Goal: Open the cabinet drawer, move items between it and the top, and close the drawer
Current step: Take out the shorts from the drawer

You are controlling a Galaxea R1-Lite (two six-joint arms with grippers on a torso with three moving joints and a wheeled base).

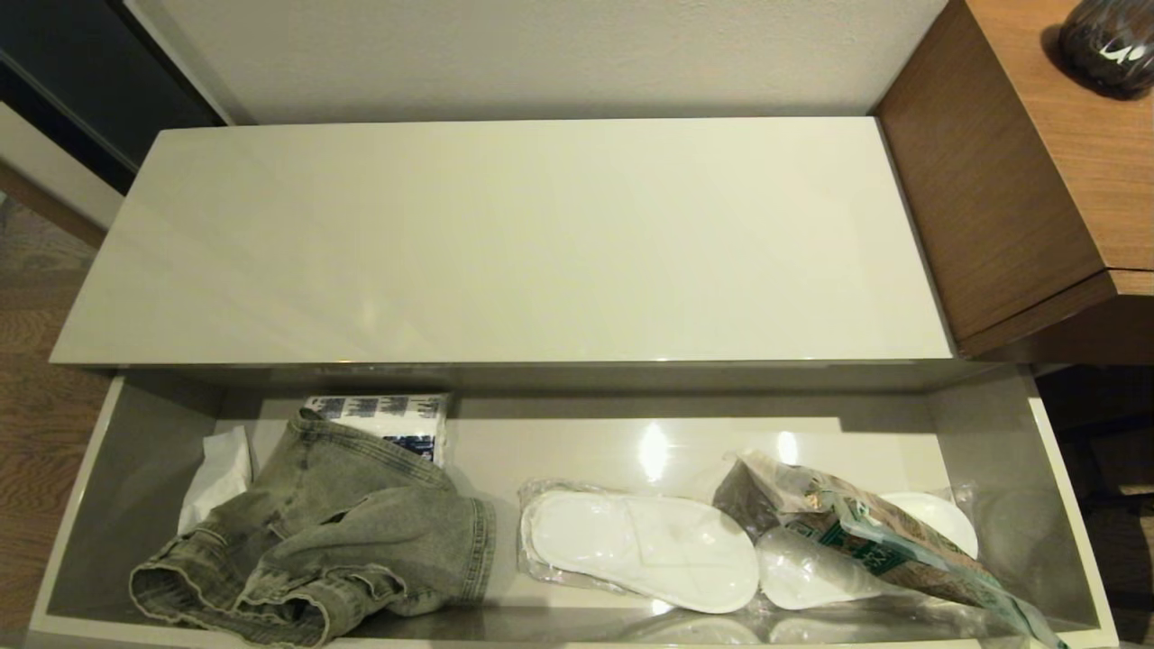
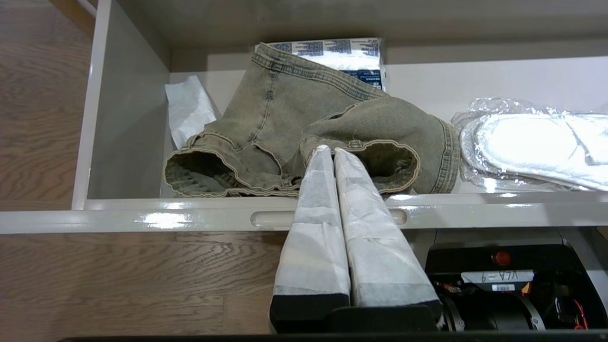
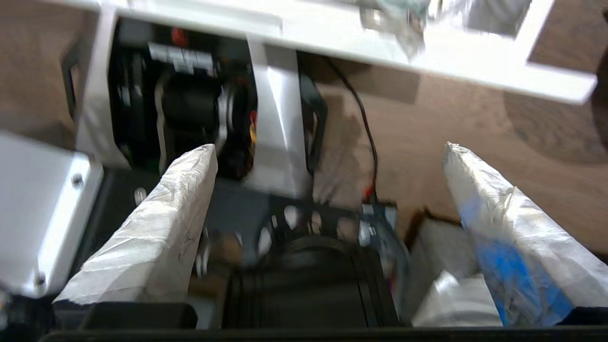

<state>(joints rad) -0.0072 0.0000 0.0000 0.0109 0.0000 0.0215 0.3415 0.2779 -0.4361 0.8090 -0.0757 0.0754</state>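
The right gripper reaches the clear food bag next and grips the bag's end overhanging the drawer's front bar (image 1: 1040,634), to bring that end back inside the drawer.
The cabinet drawer (image 1: 135,478) stands pulled fully out below the bare cream top (image 1: 505,243). A crumpled grey-green denim garment (image 1: 334,532) lies in its left part. The clear food bag (image 1: 865,532) with a green band lies at the right. My left gripper (image 2: 331,151) is shut and empty, hanging in front of the drawer's front rail (image 2: 190,216) with its tips before the denim garment (image 2: 304,123). My right gripper (image 3: 327,152) is open and empty, low in front of the drawer, over the robot base. Neither gripper shows in the head view.
White slippers (image 1: 640,545) in clear plastic lie mid-drawer. A white-and-blue tissue pack (image 1: 388,419) sits at the back behind the denim, and a white tissue (image 1: 216,473) lies at the left wall. A brown wood desk (image 1: 1019,162) with a dark object (image 1: 1109,41) stands at right.
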